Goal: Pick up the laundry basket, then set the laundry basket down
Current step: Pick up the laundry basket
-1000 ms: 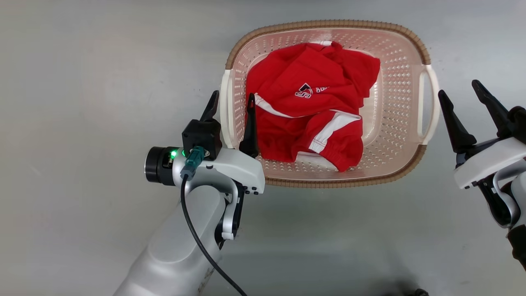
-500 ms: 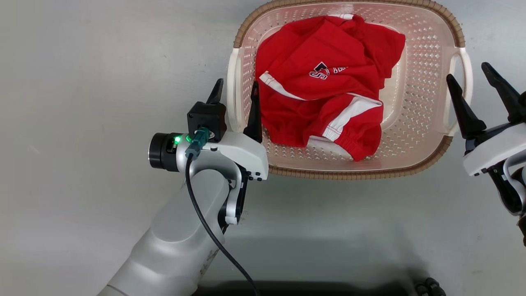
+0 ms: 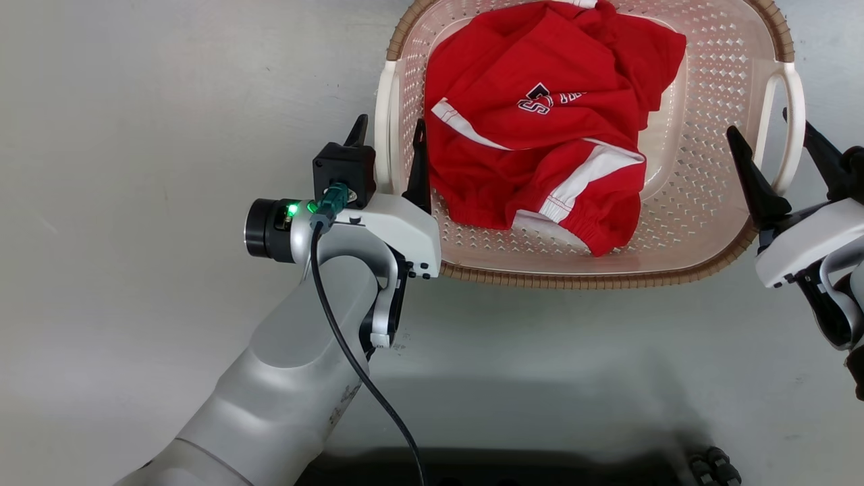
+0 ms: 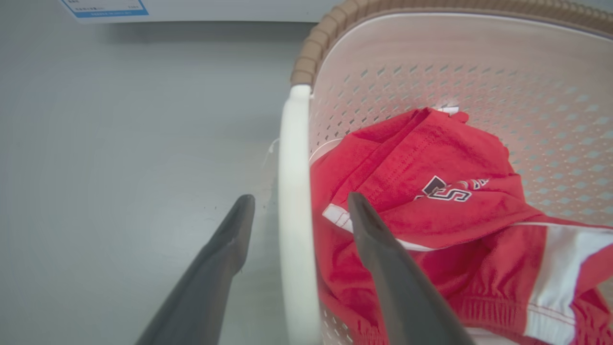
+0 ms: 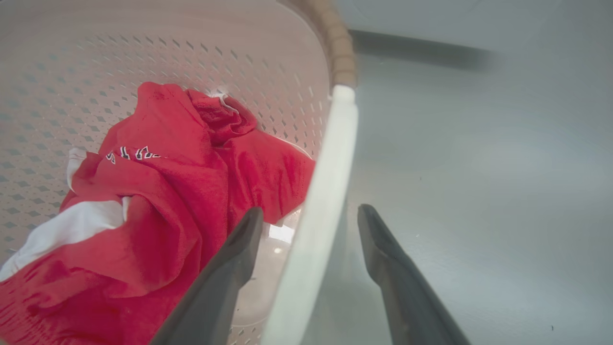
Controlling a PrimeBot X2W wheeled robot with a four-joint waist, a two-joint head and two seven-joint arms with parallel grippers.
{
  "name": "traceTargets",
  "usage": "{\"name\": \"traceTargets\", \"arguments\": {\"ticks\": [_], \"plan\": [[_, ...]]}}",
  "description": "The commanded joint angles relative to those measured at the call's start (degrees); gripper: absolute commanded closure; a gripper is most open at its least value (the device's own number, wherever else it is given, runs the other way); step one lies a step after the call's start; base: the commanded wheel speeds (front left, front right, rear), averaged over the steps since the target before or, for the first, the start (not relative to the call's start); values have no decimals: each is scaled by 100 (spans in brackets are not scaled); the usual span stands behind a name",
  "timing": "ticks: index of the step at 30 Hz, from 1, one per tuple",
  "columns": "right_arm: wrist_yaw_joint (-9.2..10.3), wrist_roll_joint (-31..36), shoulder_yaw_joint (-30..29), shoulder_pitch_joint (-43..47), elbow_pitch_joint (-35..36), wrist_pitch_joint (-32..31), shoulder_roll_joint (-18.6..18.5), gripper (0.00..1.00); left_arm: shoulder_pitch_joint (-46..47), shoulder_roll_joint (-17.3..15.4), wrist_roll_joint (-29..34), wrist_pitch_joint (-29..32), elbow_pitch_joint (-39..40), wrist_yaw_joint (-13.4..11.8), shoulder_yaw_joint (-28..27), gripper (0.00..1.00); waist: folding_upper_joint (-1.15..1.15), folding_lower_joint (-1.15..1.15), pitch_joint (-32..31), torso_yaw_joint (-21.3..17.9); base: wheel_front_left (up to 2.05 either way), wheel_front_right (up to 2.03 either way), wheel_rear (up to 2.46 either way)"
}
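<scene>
I will next grab the laundry basket by its white handle with my left gripper, to lift the laundry basket with the basket's red garment inside.
The laundry basket is pale pink and perforated, with a brown woven-look rim, and stands on the grey floor holding a red garment. My left gripper is open astride the left white handle, one finger outside and one inside the basket. The left wrist view shows that handle between the spread fingers of the left gripper. My right gripper is open astride the right white handle. In the right wrist view, the right gripper has that handle running between its fingers.
Grey floor lies all around the basket. My dark base shows at the bottom edge of the head view. A white object with a blue-edged label stands beyond the basket in the left wrist view.
The head camera has shifted, so the basket sits higher and larger in view. My right gripper has moved in from beside the basket to straddle the right handle. The left gripper stays astride its handle.
</scene>
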State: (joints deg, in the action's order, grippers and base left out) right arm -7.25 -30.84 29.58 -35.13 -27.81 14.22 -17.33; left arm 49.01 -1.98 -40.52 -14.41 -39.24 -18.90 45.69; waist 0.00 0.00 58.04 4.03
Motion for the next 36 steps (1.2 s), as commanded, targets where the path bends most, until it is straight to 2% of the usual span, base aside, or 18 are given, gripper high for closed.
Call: {"name": "traceTargets", "arguments": {"ticks": [1,20,21,23,36], "plan": [[-24,-56,129,126,-9,78,-44,0,-2,-89,-62,-59,1,-4,-3,0,0,0,1,0,0,0,0],[-24,-162,378,36,-160,78,-54,0,163,-89,-448,-59,-244,-23,310,0,0,0,-71,9,0,0,0],[-24,-173,377,42,-196,78,-48,0,150,-89,-466,-59,-275,-11,333,6,0,0,-75,6,0,0,0],[-24,-271,410,75,-360,78,-10,100,150,-89,-493,-59,-322,23,391,98,0,0,-88,5,0,0,0],[-24,-474,817,115,-851,78,102,100,-63,-89,-899,-59,-348,138,531,100,0,0,-440,23,0,0,0]]}}
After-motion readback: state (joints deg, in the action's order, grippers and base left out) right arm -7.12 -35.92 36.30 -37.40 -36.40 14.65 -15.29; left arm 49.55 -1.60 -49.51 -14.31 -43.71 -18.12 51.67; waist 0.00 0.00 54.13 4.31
